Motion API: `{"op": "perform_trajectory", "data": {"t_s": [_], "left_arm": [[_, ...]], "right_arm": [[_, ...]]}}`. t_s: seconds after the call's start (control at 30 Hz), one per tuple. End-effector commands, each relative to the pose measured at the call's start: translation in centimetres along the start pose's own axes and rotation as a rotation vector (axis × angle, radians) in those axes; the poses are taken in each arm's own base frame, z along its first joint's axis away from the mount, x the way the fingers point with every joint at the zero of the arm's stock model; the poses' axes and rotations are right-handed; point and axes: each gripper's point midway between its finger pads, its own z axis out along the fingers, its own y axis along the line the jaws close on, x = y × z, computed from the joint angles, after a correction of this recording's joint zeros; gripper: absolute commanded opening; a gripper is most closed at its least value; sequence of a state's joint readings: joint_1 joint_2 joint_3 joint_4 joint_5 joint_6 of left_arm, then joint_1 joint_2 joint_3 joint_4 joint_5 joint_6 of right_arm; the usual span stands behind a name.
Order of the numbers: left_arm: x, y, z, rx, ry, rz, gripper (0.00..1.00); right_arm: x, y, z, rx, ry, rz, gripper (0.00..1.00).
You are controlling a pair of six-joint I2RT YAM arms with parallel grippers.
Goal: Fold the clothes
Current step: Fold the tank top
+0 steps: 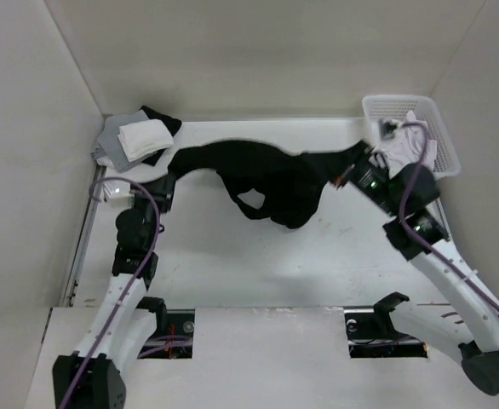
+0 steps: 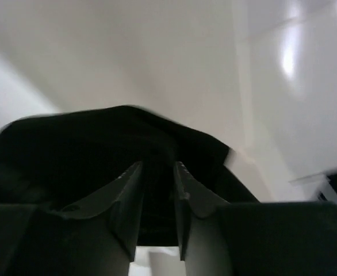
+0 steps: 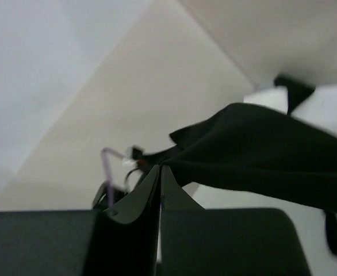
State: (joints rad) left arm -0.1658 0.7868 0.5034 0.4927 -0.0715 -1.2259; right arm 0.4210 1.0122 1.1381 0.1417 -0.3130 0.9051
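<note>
I need to grab the tank top's end corner next with my left gripper, opposite my right gripper's corner. This will spread the black tank top for folding.
The clothes, a black tank top, hang stretched across the back of the table between my two grippers, and the middle sags to the tabletop. My left gripper is at its left end. In the left wrist view the jaws of the left gripper stand apart, with the black fabric between and beyond them. My right gripper holds the right end. In the right wrist view the right gripper is shut, with a corner of the tank top pinched at its tips.
A pile of grey, white and black cloth lies at the back left corner. A white basket stands at the back right, with a white cloth bundle beside my right arm. Walls close in the back and both sides.
</note>
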Motion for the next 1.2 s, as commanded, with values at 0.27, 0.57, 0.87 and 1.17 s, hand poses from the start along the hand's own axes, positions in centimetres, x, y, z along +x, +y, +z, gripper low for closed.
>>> {"op": "perform_trajectory", "data": {"t_s": [0.27,0.57,0.87,1.17], "left_arm": [[0.9,21.2,-9.3,-0.55,0.098,0.041,0.35],[2.0,22.2,-9.1,-0.654,0.199,0.364,0.32],[7.8,23.9,-8.8,-0.731,0.433,0.636,0.32],[7.8,25.6,-7.5,-0.783,0.41,0.691,0.38]], "right_arm": [[22.6,-18.3,-11.7,0.457,0.366,0.135,0.02],[19.3,-22.0,-13.9,0.571,0.271,0.088,0.02],[17.7,-22.7,-14.2,0.584,0.218,0.081,0.02],[17.9,-22.5,-14.3,0.57,0.209,0.091,0.02]]}}
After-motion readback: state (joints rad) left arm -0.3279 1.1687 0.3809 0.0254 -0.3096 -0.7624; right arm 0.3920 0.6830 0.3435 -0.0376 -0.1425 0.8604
